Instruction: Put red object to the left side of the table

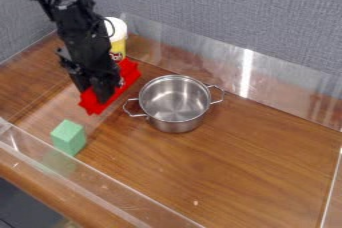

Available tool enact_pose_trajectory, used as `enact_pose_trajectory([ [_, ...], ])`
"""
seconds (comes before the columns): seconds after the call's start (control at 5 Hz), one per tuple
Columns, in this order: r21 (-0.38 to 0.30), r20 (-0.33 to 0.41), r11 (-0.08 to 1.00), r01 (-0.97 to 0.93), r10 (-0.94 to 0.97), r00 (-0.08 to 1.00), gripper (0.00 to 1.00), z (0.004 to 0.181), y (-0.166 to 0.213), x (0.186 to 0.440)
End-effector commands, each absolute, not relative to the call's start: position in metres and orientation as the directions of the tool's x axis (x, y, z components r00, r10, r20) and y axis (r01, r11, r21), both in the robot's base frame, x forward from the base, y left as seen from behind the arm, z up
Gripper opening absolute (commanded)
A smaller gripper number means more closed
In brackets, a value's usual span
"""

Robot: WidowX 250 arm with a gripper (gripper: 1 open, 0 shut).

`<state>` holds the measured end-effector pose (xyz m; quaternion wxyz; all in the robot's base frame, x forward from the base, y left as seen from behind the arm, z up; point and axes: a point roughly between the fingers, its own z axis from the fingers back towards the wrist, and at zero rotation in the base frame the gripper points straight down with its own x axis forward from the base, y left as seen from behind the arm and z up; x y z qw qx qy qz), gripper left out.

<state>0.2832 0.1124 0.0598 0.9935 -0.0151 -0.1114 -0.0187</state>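
The lower edge of the red bar [91,108] is just above the brown table beside the steel pot, so it is now time to open my gripper.
The red object [114,89], a long bright red ridged bar, is held just above the brown wood-grain table [227,162] just left of the steel pot. My black gripper [96,85] points down onto its middle, with its fingers shut on the bar. The arm hides the bar's middle part, so only its two ends show beside the fingers.
A steel pot [171,103] with two side handles stands right next to the bar. A small green cube [70,137] sits near the front left. A yellow and white object [116,36] stands behind the arm. Low clear plastic walls [80,182] edge the table.
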Motion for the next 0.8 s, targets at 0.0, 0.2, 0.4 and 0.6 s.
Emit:
enact_pose_trajectory([
  [0.0,0.012,0.299,0.999,0.039,-0.04,0.953,0.0,0.086,0.121,0.29],
  [0.2,0.013,0.3,0.999,0.044,-0.046,0.953,0.0,0.084,0.123,0.291],
  [0.4,0.019,0.301,0.999,0.038,-0.042,0.953,1.0,0.088,0.125,0.291],
  [0.6,0.027,0.32,0.999,0.032,-0.039,0.947,1.0,0.099,0.126,0.291],
])
